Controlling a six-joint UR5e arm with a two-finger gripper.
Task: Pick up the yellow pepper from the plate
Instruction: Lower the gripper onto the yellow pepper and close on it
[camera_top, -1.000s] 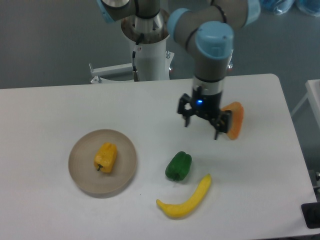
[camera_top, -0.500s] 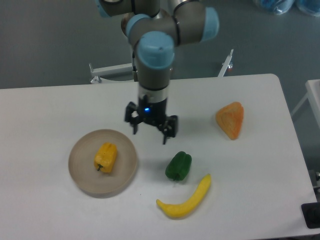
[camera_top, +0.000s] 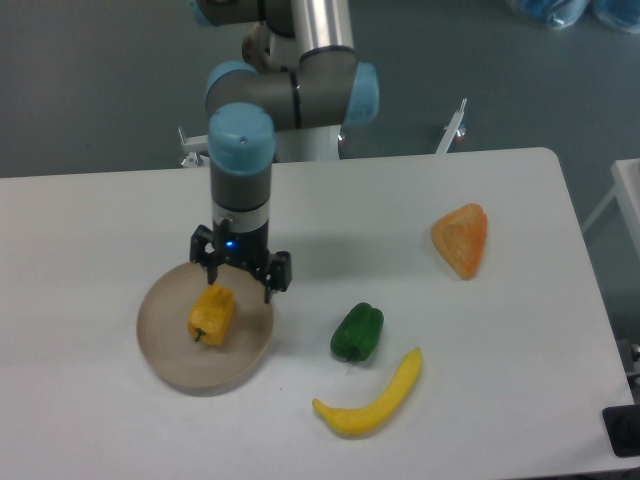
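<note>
Next, my gripper takes hold of the yellow pepper by its blunt end (camera_top: 217, 298) opposite the dark tip to pick it up from the plate.
The yellow pepper (camera_top: 212, 314) is a small blocky yellow-orange piece lying on the round tan plate (camera_top: 165, 350) at the left of the white table. My gripper (camera_top: 240, 281) hangs open over the plate's upper right rim, just up and right of the pepper. Its two dark fingers are spread apart and hold nothing. The left finger stands close above the pepper's top; I cannot tell if it touches.
A green pepper (camera_top: 358, 332) lies right of the plate. A long curved yellow banana-shaped piece (camera_top: 371, 400) lies in front of it. An orange triangular wedge (camera_top: 462, 239) sits at the right. The arm's base (camera_top: 300, 120) stands at the table's back edge.
My gripper has swept left across the table, from beside the orange wedge, past the middle, to above the plate's rim next to the yellow pepper. It has stayed open. The objects have not moved.
</note>
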